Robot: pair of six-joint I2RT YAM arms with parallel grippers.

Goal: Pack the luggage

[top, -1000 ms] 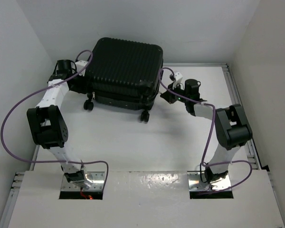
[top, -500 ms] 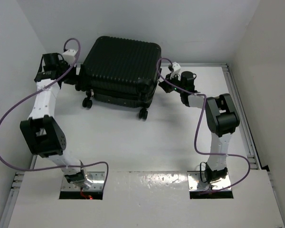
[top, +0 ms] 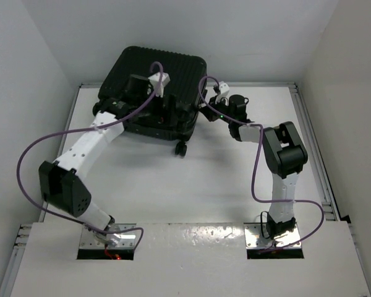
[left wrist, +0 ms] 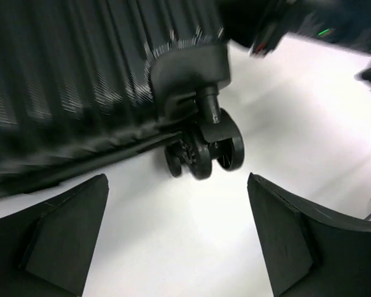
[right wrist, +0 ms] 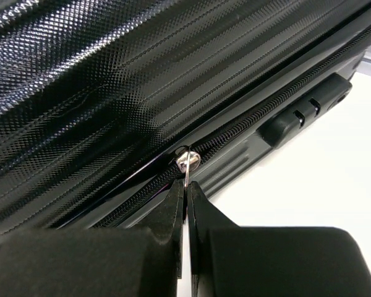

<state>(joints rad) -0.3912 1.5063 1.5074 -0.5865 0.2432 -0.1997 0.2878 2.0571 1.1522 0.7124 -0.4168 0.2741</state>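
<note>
My left gripper is about to take hold of the suitcase's near caster wheel (top: 181, 148) (left wrist: 217, 146) to turn and steady the suitcase, and the zipper side stays free.
The luggage (top: 139, 69) is a large black ribbed hard-shell suitcase lying at the back of the table, lid down. My right gripper (top: 205, 112) is at its right side, shut on the silver zipper pull (right wrist: 187, 163) of the zipper beside the combination lock (right wrist: 304, 111). My left gripper (top: 168, 113) hangs over the suitcase's near edge, open and empty. In the left wrist view the gripper (left wrist: 176, 238) looks down at the table, with a black caster wheel (left wrist: 217, 146) of the suitcase (left wrist: 80, 74) just beyond the fingers.
White walls close in on the left, back and right. A metal rail (top: 309, 124) runs along the table's right edge. Purple cables (top: 43, 142) loop from both arms. Bare white tabletop (top: 185, 185) lies in front of the suitcase.
My left arm has swung from the suitcase's left side across to its near right edge. The suitcase has shifted back and left. My right gripper has followed along its right side.
</note>
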